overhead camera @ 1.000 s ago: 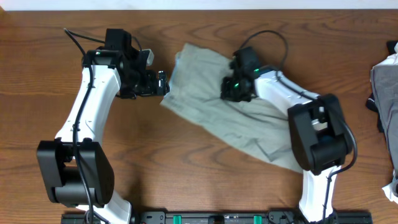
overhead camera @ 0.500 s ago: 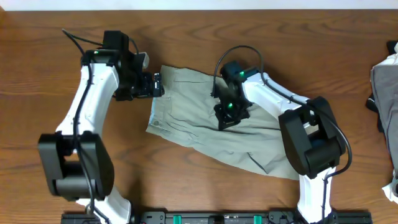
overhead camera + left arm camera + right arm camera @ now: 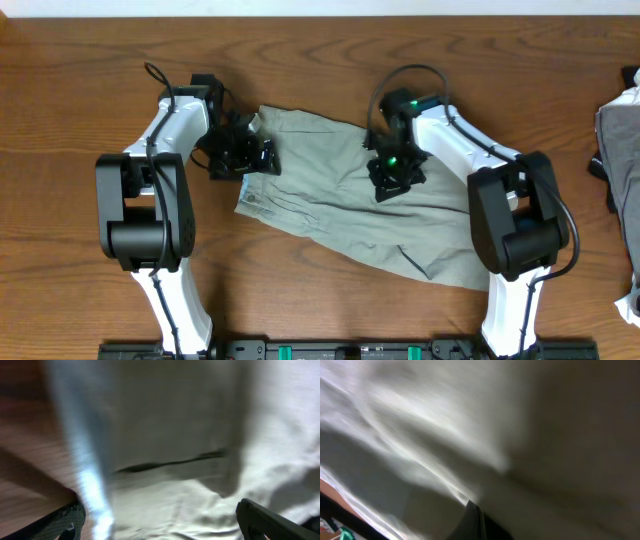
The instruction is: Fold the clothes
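Observation:
My left gripper grabs the clothes (image 3: 330, 200) by their left edge (image 3: 246, 184) on the wooden table next, which leaves the rest of the clothes free to fold.
The clothes (image 3: 330, 200) are a khaki grey-green garment lying spread and creased across the middle of the table. My left gripper (image 3: 252, 158) is over its upper left edge. In the left wrist view its fingers (image 3: 165, 527) stand wide apart, with cloth (image 3: 200, 435) between and below them. My right gripper (image 3: 395, 178) is low over the garment's middle. In the right wrist view its fingers (image 3: 476, 515) are pressed together, with blurred cloth (image 3: 420, 425) all round them. I see no cloth pinched between them.
A second pile of grey cloth (image 3: 620, 130) lies at the table's right edge, with a dark item (image 3: 633, 76) above it. Bare wooden table (image 3: 80, 120) lies to the left and along the front.
The garment went from bunched to spread leftward, then stayed put. My left gripper moved down and right onto its left edge. My right gripper slid left, then back right.

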You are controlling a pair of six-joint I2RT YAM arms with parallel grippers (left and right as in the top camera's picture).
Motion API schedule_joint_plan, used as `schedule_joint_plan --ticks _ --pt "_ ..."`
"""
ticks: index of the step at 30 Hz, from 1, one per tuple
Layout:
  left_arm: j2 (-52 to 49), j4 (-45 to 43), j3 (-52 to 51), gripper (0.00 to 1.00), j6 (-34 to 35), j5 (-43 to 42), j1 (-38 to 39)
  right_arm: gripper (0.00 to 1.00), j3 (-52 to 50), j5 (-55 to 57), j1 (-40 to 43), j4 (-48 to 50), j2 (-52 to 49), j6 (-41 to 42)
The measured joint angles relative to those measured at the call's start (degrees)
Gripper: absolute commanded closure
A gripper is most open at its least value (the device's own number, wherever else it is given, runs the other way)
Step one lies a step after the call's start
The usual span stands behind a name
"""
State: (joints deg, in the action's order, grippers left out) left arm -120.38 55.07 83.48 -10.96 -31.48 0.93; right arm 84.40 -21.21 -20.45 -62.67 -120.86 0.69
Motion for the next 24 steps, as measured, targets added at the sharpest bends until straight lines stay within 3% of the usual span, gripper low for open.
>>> schedule_joint_plan --ticks 3,4,6,8,19,24 --pt "-0.8 0.0 0.0 0.2 -2.9 -4.5 0.0 0.99 0.0 0.0 1.7 -1.1 0.0 0.0" --pt "-1.5 0.2 0.0 0.3 -4.1 -7.0 0.0 0.99 0.0 0.0 2.3 -1.4 0.0 0.0" --pt "-2.6 0.0 -0.1 0.67 -6.8 -10.4 0.0 0.99 0.0 0.0 3.6 -1.6 0.1 0.0" --pt "-3.8 0.0 -0.2 0.94 -8.5 -13.5 0.1 0.99 0.0 0.1 4.5 -1.6 0.1 0.0" --pt "-4.0 2.6 0.5 0.94 -10.1 -25.9 -2.5 0.94 0.0 3.3 5.2 6.5 0.1 6.6" --pt "3.7 2.7 0.9 0.94 -9.8 -26.3 -4.5 0.96 0.0 2.5 4.5 14.7 0.0 9.0"
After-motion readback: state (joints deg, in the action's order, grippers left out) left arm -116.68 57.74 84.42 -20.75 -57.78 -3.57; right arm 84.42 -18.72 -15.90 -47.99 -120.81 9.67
